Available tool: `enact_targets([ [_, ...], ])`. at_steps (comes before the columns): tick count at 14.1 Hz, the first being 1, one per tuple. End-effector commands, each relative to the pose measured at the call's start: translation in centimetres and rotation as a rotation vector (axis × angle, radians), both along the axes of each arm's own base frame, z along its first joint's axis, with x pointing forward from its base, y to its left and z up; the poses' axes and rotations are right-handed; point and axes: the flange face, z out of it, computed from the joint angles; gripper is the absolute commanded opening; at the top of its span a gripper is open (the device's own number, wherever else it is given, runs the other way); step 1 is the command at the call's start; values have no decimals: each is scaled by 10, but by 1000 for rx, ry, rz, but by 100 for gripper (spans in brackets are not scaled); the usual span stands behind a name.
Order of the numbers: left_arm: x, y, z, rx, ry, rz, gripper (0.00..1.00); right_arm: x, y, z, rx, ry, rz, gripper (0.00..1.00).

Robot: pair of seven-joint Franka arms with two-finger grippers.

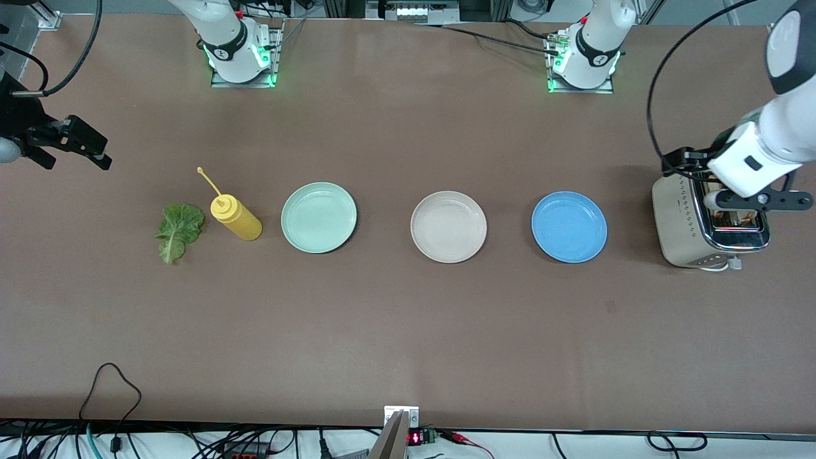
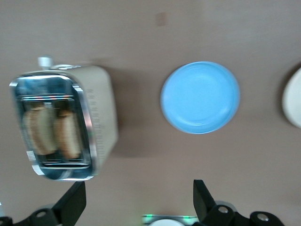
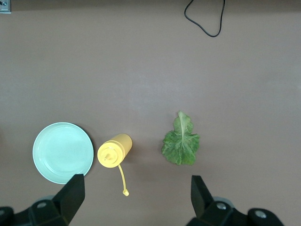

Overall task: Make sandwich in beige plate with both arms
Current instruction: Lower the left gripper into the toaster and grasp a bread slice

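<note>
My left gripper will next grab a bread slice by its exposed top crust [image 1: 723, 218]. Then I can start the sandwich on the beige plate [image 1: 448, 227].
Two bread slices [image 2: 40, 132] [image 2: 68, 134] stand in the slots of a cream and chrome toaster [image 1: 685, 223] [image 2: 101, 113] at the left arm's end of the table. The green lettuce leaf [image 1: 178, 231] [image 3: 181, 141] lies flat toward the right arm's end. The beige plate [image 1: 448, 227] sits bare in the middle of the row, and its rim [image 2: 294, 96] shows in the left wrist view. My left gripper [image 1: 752, 203] [image 2: 138, 202] hangs open, high up by the toaster. High above that end's table edge, away from the leaf, my right gripper [image 1: 95, 150] [image 3: 136, 200] is open and holds nothing.
A yellow squeeze bottle [image 1: 236, 217] [image 3: 114, 149] with its cap strap out stands between the leaf and a mint-green plate [image 1: 319, 217] [image 3: 62, 152]. A blue plate [image 1: 569, 227] [image 2: 200, 97] lies between the beige plate and the toaster. Cables [image 1: 108, 382] run along the near edge.
</note>
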Motion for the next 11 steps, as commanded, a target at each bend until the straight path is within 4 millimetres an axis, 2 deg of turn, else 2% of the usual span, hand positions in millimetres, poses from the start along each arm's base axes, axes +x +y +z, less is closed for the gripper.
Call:
enact_targets([
  [1,-2,22,-2,83,32,-70,100,-4,2,2,2,-7,17,100],
  [3,-8,51,-8,75,26,-69,100,-4,2,2,2,-7,17,100],
  [5,-19,68,-18,58,-23,-124,100,-4,2,2,2,-7,17,100],
  [6,-28,81,-30,55,-46,-124,100,-4,2,3,2,-9,17,100],
  [9,-49,101,-67,45,-137,-177,100,-4,2,3,2,-9,17,100],
  [11,-54,114,-86,41,-154,-188,100,-4,2,3,2,-9,17,100],
])
